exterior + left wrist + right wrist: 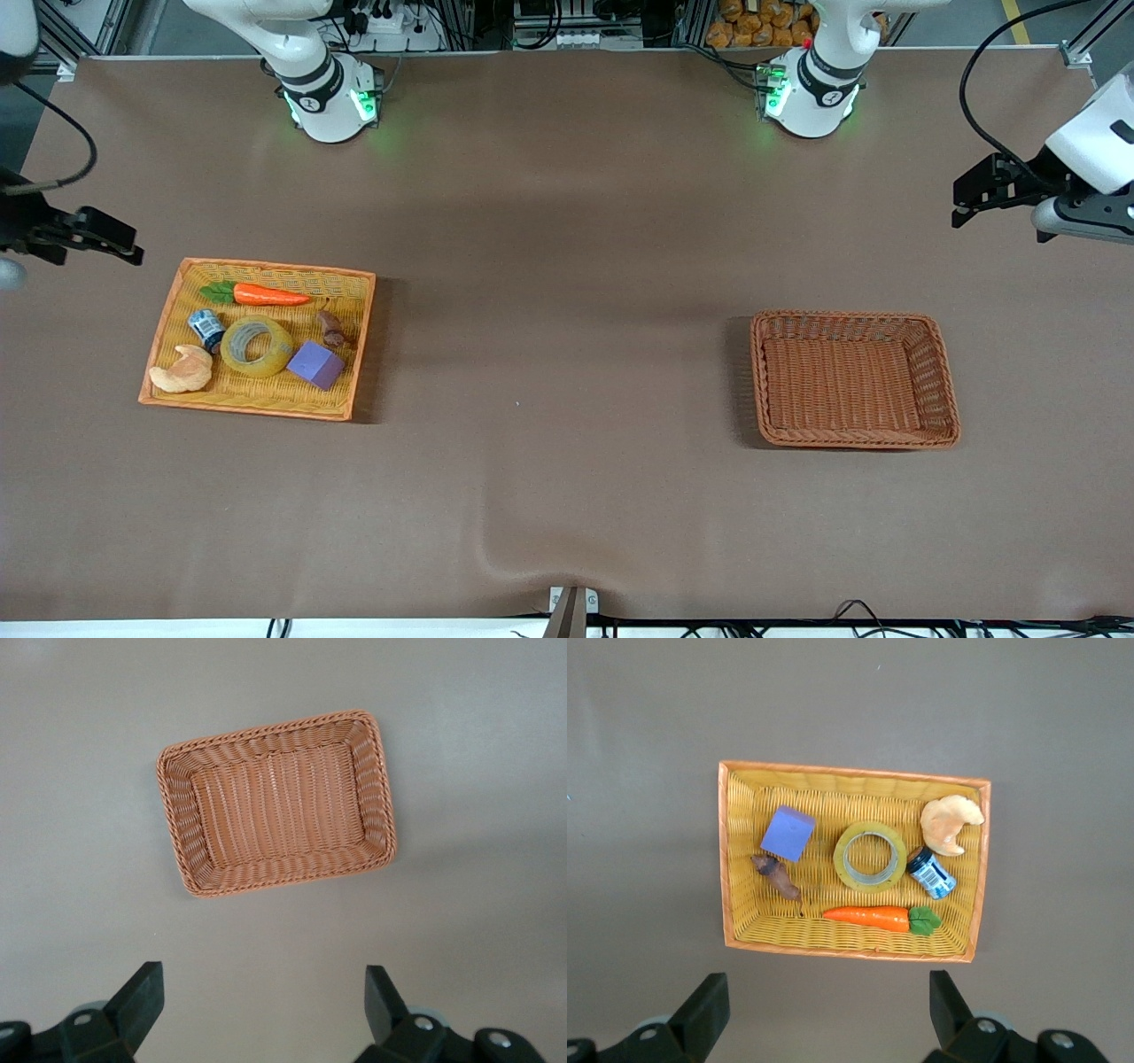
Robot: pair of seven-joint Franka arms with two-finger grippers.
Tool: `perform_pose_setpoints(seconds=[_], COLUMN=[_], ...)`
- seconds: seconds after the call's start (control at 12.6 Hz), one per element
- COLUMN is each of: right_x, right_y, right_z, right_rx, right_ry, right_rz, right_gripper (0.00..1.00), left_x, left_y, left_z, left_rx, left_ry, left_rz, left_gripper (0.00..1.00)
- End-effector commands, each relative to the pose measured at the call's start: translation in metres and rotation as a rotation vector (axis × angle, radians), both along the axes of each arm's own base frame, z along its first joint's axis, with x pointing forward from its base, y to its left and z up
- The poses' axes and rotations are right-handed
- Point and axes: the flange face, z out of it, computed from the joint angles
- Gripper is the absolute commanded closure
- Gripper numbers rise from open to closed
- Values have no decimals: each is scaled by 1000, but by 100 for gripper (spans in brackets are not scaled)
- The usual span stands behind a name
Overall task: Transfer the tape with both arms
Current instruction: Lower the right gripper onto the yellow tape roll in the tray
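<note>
My right gripper grabs the tape by its ring wall [282, 347] next. Then my right gripper passes the tape over toward the brown wicker basket.
The tape [257, 346], a yellowish translucent ring with a grey-white core, lies flat in the middle of the yellow tray [266, 265] toward the right arm's end of the table. It also shows in the right wrist view [870, 856]. My right gripper [111, 237] hangs high in the air beside the tray, at the table's end, open and empty [828, 988]. My left gripper [983, 190] hangs high at the left arm's end of the table, open and empty [263, 979], with the brown wicker basket [266, 729] below it.
The yellow tray [850, 773] also holds a toy carrot [270, 296], a pale beige croissant toy [183, 372], a purple block [315, 363], a small blue can [206, 330] and a small brown piece [332, 329]. The brown basket [850, 315] holds nothing.
</note>
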Motion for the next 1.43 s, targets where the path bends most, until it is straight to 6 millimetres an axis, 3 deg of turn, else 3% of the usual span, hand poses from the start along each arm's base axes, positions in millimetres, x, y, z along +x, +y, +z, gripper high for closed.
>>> perform_pose_setpoints(seconds=[0.0,0.08,0.24,0.4,0.55,0.71,0.87,0.95,1.11,1.35], right_x=[1,0,-3,-11,-17,-27,-28,-25,-26,-25], right_y=[21,25,30,27,18,-9,-22,-20,-18,-11], right_z=[-60,-86,-139,-178,-234,-281,-340,-351,-354,-364], right_rx=[-4,19,40,45,49,54,87,81,81,73], right_ry=[28,49,36,19,35,30,90,74,76,91], right_rz=[42,48,104,204,388,433,551,574,590,615], right_gripper=[0,0,0,0,0,0,0,0,0,0], left_x=[6,9,26,29,34,42,47,49,65,73], left_y=[3,4,3,3,-2,-7,-5,-5,-8,-6], left_z=[-1,-4,-31,-36,-49,-65,-69,-74,-82,-85], left_rx=[-14,-9,-2,-3,-3,-9,-14,-18,-53,-59], left_ry=[-1,3,47,56,81,111,129,168,215,233], left_rz=[-11,-4,-6,-7,-15,-8,33,38,112,140], left_gripper=[0,0,0,0,0,0,0,0,0,0])
